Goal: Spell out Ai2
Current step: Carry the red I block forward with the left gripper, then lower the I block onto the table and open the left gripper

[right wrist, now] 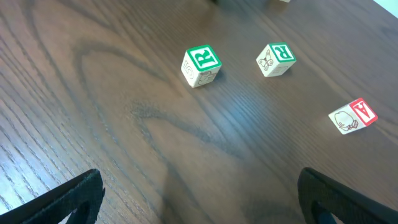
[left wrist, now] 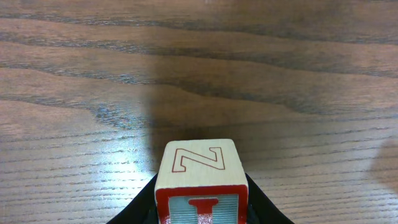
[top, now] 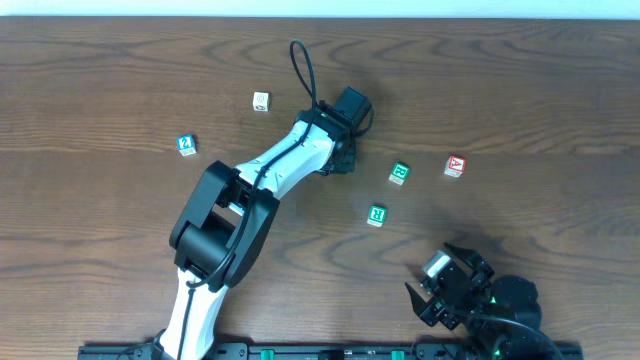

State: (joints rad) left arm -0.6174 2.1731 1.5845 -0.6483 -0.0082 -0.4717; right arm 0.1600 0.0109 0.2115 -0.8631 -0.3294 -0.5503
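Observation:
I should release the "I" cube with my left gripper now, because the "I" cube's far lower edge [left wrist: 199,140] meets the dark shadow on the tabletop.
My left gripper [top: 342,158] [left wrist: 200,208] is shut on a white cube [left wrist: 200,180] with a red "I" on the face towards the camera and an outlined red "Z" on top. The overhead view hides this cube under the gripper, near the table's middle. The red "A" cube [top: 454,166] lies to the right and also shows in the right wrist view [right wrist: 352,116]. The blue "2" cube [top: 186,145] lies far left. My right gripper [top: 445,285] [right wrist: 199,199] is open and empty near the front right.
Two green-lettered cubes [top: 399,173] [top: 376,214] lie between the left gripper and the "A" cube, and show in the right wrist view [right wrist: 200,65] [right wrist: 275,60]. A pale cube [top: 261,101] lies at the back left. The left arm [top: 225,225] crosses the table's middle.

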